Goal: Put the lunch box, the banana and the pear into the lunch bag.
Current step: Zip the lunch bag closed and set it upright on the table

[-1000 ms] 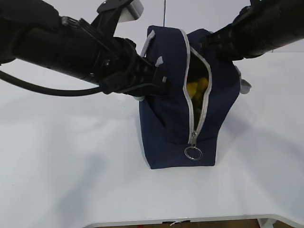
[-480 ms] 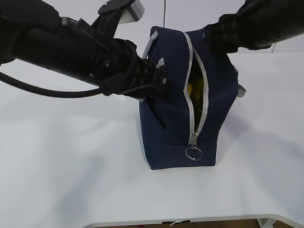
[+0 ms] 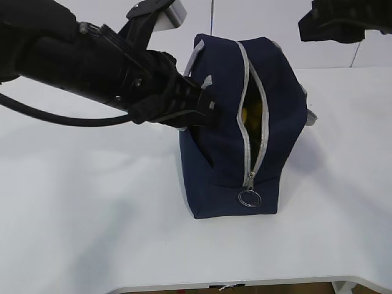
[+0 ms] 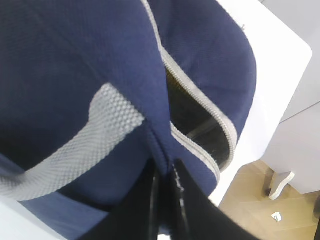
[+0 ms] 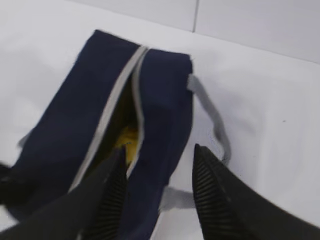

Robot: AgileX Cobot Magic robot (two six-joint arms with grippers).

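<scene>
The right gripper grabs the metal zipper pull by its loose hanging ring (image 3: 250,198) next, since the zipper's small slider (image 3: 250,177) sits tight between the cloth edges.
The navy lunch bag (image 3: 220,159) stands upright on the white table with its grey zipper parted along the top and front. Something yellow (image 3: 245,114) shows inside the opening, also in the right wrist view (image 5: 127,140); I cannot tell whether it is the banana or the pear. The lunch box is hidden. My left gripper (image 4: 164,167) is shut on a fold of the lunch bag (image 4: 75,50) beside the zipper. My right gripper (image 5: 159,150) hangs open and empty above the lunch bag (image 5: 75,115), apart from it.
A ring pull (image 3: 249,197) hangs at the zipper's low front end. Grey webbing handles (image 5: 210,115) show at the left and right sides of the bag. The left arm (image 3: 92,67) spans the left half; the right arm (image 3: 343,21) sits at the top right corner.
My right arm has drawn back from the bag's opening, up and to the right, and its jaws have opened. The opening has narrowed a little. The left arm holds still.
</scene>
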